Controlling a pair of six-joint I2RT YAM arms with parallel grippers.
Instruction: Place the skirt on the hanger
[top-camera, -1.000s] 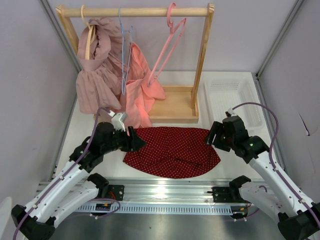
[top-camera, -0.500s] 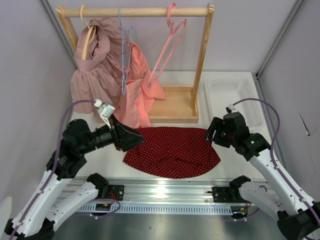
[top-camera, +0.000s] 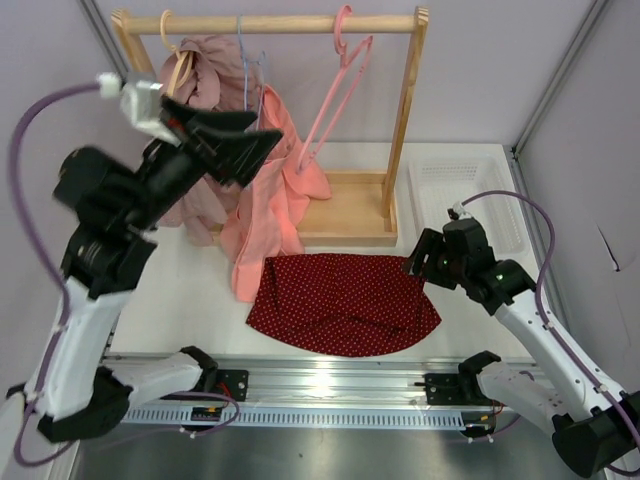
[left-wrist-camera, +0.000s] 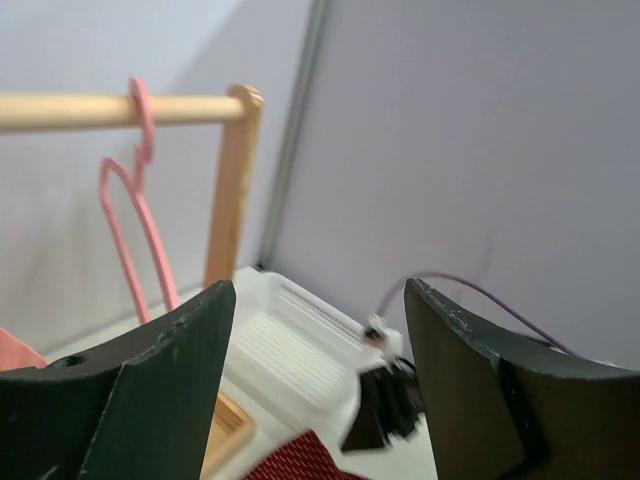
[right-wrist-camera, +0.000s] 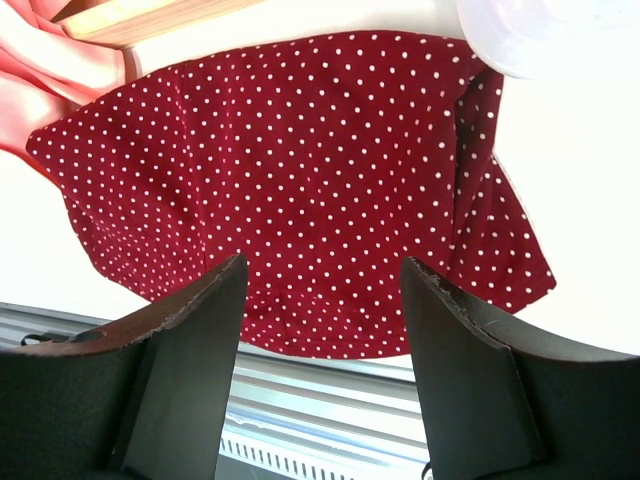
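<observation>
My left gripper should next grab the pink hanger by its near sloping arm (top-camera: 322, 114), so the hanger's hook and bottom bar stay free to hang the skirt (top-camera: 345, 303).
The skirt (top-camera: 345, 303), dark red with white dots, lies flat on the table near the front edge. It fills the right wrist view (right-wrist-camera: 300, 170), and a corner of it shows in the left wrist view (left-wrist-camera: 300, 462). The pink hanger (top-camera: 335, 95) hangs bare from the right part of the wooden rod (left-wrist-camera: 139, 120). My left gripper (top-camera: 265, 150) is raised high by the hanging garments, open and empty (left-wrist-camera: 318, 290), facing the hanger. My right gripper (top-camera: 415, 265) hovers at the skirt's right edge, open with nothing between its fingers (right-wrist-camera: 322, 265).
A wooden rack (top-camera: 405, 110) stands at the back on its base. A salmon garment (top-camera: 270, 195) hangs from a pale blue wire hanger (top-camera: 245, 90), its hem reaching the skirt's left corner. A mauve ruffled garment (top-camera: 200, 60) hangs further left. A white tray (top-camera: 465, 195) sits right of the rack.
My left arm has lifted from the skirt's left edge on the table to high up by the rack, its jaws spreading wider. The right arm has barely moved.
</observation>
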